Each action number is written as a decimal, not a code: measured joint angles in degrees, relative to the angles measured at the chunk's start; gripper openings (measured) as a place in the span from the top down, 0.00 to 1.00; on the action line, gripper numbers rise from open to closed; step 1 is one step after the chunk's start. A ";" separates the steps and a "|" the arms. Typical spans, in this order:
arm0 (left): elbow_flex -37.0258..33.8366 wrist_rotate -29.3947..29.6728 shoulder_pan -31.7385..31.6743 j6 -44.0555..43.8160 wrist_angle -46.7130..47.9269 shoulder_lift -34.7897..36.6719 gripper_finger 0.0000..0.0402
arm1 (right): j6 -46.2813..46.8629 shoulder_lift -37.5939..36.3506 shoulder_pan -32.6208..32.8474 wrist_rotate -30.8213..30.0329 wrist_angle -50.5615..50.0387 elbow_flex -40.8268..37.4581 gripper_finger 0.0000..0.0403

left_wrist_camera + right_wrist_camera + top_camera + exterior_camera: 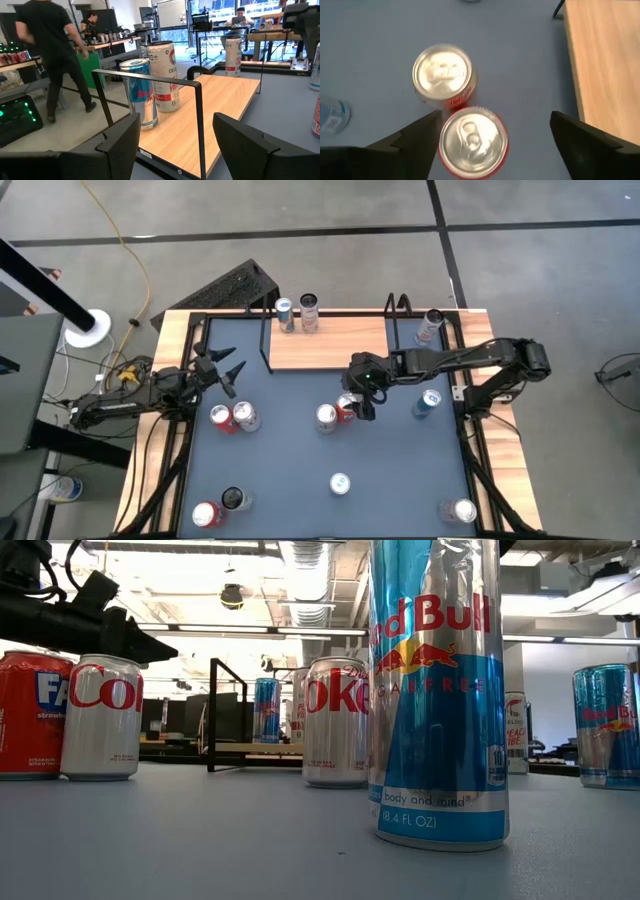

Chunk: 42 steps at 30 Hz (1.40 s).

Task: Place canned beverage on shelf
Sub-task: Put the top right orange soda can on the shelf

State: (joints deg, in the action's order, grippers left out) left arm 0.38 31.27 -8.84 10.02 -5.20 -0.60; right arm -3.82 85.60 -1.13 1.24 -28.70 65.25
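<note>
The red can's silver lid (346,401) is below my right gripper's fingers, so it isn't time to close yet. My right gripper needs to come down first, then close on the can's sides.
The light-wood shelf (325,343) with black wire side frames stands at the table's far middle. A blue Red Bull can (140,92) and a white Celsius can (163,75) stand upright on its far left end. My right gripper (495,145) is open and points down over a red can (472,142), which stands upright on the table beside a Diet Coke can (442,75). Its fingers are still higher than the red can's lid, which is nearer to one of them than to the other. My left gripper (225,370) is open and empty at the shelf's left end.
A Fanta can (222,418) and a Coke can (245,416) stand at the left. A blue can (428,402) stands at the right, and a Red Bull can (340,483) near the front. More cans stand at the front corners (205,515), (460,510). One can (430,325) stands right of the shelf.
</note>
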 joint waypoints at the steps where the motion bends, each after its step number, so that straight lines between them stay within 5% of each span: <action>1: 0.00 0.00 0.00 0.12 -0.01 0.00 0.40 | -0.48 0.00 0.04 0.04 -0.76 -0.02 0.05; 12: 0.00 0.00 0.00 0.40 -0.01 0.00 0.40 | -0.72 1.00 3.33 0.02 -0.99 -0.15 0.03; 24: 0.00 0.00 0.00 -0.02 0.01 0.00 0.40 | -0.52 11.74 3.63 -4.06 -1.04 -0.17 0.04; 38: 0.02 -0.01 0.01 0.33 0.01 0.00 0.40 | -0.62 6.34 1.60 -4.73 -4.00 1.75 0.33; 42: 0.02 -0.02 0.02 -0.19 0.01 0.00 0.40 | -2.05 5.52 -1.23 -10.39 -4.28 5.90 0.34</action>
State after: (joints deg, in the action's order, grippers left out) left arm 0.40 31.25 -8.82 9.83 -5.19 -0.60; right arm -5.87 91.12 -2.35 -9.16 -32.98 71.15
